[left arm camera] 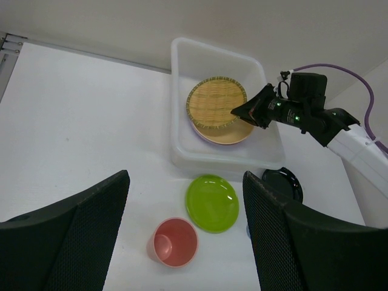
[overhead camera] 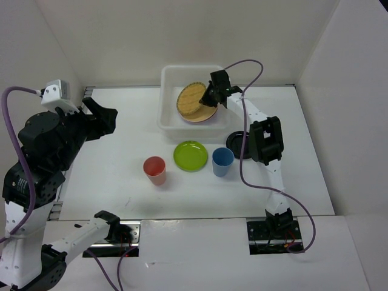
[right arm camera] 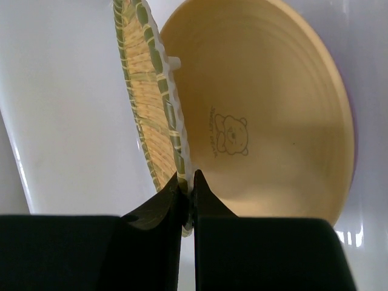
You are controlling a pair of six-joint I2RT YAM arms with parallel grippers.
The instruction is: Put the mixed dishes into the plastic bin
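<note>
My right gripper opens now, since the tan woven disc (overhead camera: 190, 99) hangs tilted inside the bin's sides, close over the peach-orange plate. The disc would land inside.
My right gripper (overhead camera: 206, 97) (right arm camera: 188, 182) is shut on the rim of the tan woven disc (overhead camera: 190, 99) (left arm camera: 214, 102) (right arm camera: 148, 103), which hangs tilted inside the plastic bin (overhead camera: 171, 115) (left arm camera: 182, 145). Under the disc lies a peach-orange plate (overhead camera: 205, 115) (left arm camera: 229, 134) (right arm camera: 267, 121) on a lavender one. In front of the bin the table holds a lime green plate (overhead camera: 190, 155) (left arm camera: 212, 202), a red cup (overhead camera: 154, 170) (left arm camera: 174, 242), a blue cup (overhead camera: 222, 161) and a black plate (overhead camera: 235, 144) (left arm camera: 284, 183). My left gripper (overhead camera: 100, 115) (left arm camera: 185, 242) stands open high at the left, holding nothing.
White walls close in the table at the back and both sides. A purple cable (overhead camera: 245, 121) runs along the right arm, above the black plate. The arm bases stand at the near edge.
</note>
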